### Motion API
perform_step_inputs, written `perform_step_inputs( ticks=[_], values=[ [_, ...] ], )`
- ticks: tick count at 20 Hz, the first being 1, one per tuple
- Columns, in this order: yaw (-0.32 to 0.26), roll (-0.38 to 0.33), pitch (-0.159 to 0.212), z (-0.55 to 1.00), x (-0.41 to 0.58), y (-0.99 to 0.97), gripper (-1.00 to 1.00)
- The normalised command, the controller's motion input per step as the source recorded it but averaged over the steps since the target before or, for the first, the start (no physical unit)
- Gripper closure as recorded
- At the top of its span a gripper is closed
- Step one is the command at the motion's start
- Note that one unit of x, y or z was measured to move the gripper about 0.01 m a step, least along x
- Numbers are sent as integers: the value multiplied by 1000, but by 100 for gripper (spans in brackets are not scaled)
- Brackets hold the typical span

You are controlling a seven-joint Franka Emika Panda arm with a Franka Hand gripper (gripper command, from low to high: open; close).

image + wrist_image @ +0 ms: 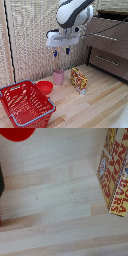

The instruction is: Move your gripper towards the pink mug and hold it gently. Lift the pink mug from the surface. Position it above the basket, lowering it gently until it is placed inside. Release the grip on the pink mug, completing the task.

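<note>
The pink mug needs to be lifted and lowered into the red basket [25,102]. My gripper will next pick up the mug by its top rim [58,71].
In the exterior view the pale pink mug [58,76] stands upright on the wooden surface, between a red bowl and a snack box. My gripper [61,51] hangs well above the mug, fingers pointing down, open and empty. The red lattice basket [25,102] sits at the exterior view's lower left, with nothing visible inside it. The mug does not show in the wrist view. One dark fingertip [1,180] shows at that view's edge.
A small red bowl [44,87] lies between the mug and the basket; it also shows in the wrist view [17,133]. A yellow-red snack box [78,80] stands on the mug's other side, also in the wrist view [116,173]. A dark wooden drawer unit [107,47] stands behind.
</note>
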Motion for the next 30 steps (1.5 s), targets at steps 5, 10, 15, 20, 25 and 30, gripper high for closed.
perform_step_inputs(
  ticks=[5,10,15,20,25,30],
  values=[
    [-45,66,36,-265,193,-438,-100],
    [-51,75,24,-266,255,-413,-100],
    [-19,69,1,-258,275,-329,-100],
    [-17,62,0,-244,345,-188,-100],
    [-2,48,0,-194,378,-114,-100],
    [6,29,0,-219,339,-149,-100]
  ],
)
